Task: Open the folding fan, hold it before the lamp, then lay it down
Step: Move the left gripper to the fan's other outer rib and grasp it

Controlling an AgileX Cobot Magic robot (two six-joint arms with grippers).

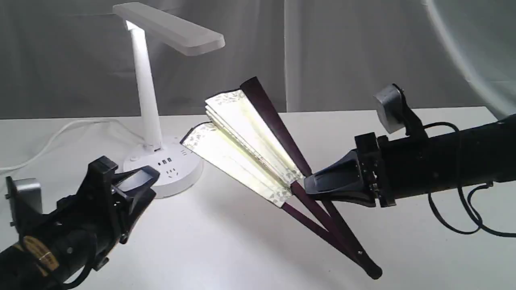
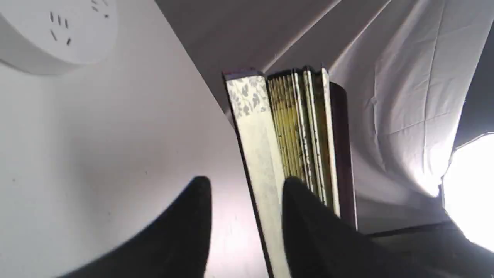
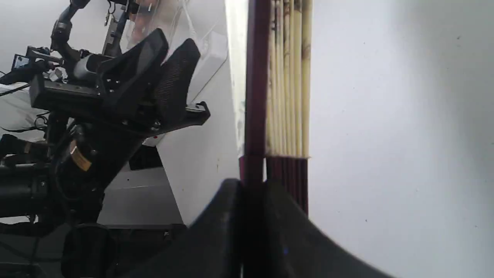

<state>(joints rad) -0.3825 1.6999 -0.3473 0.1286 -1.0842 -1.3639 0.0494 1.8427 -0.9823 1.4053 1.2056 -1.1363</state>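
I need to spread the folding fan's pleats before the lamp (image 1: pixel 147 96), so next my left gripper needs to grab the fan by its free guard's outer end (image 1: pixel 201 156).
The folding fan (image 1: pixel 242 137) is partly spread above the white table (image 1: pixel 225 249), cream pleats lit and tilted up toward the lamp (image 1: pixel 147 96). Its pivot end (image 1: pixel 373 272) sits low by the table. My right gripper (image 1: pixel 308 185) is shut on the dark maroon guard just below the paper; in the right wrist view the fingers (image 3: pixel 227 216) pinch that guard (image 3: pixel 254 96). My left gripper (image 1: pixel 151 183) hovers open near the lamp's round base (image 1: pixel 165 165), apart from the fan. From the left wrist, the fan (image 2: pixel 254 127) stands beyond the open left gripper (image 2: pixel 245 181).
The lamp's white cord (image 1: pixel 48 141) trails left across the table. A black cable (image 1: pixel 455 217) loops under the right arm. Grey cloth (image 1: pixel 342 52) hangs behind. A bright light (image 2: pixel 471 185) glares in the left wrist view, where the lamp base (image 2: pixel 58 31) also shows.
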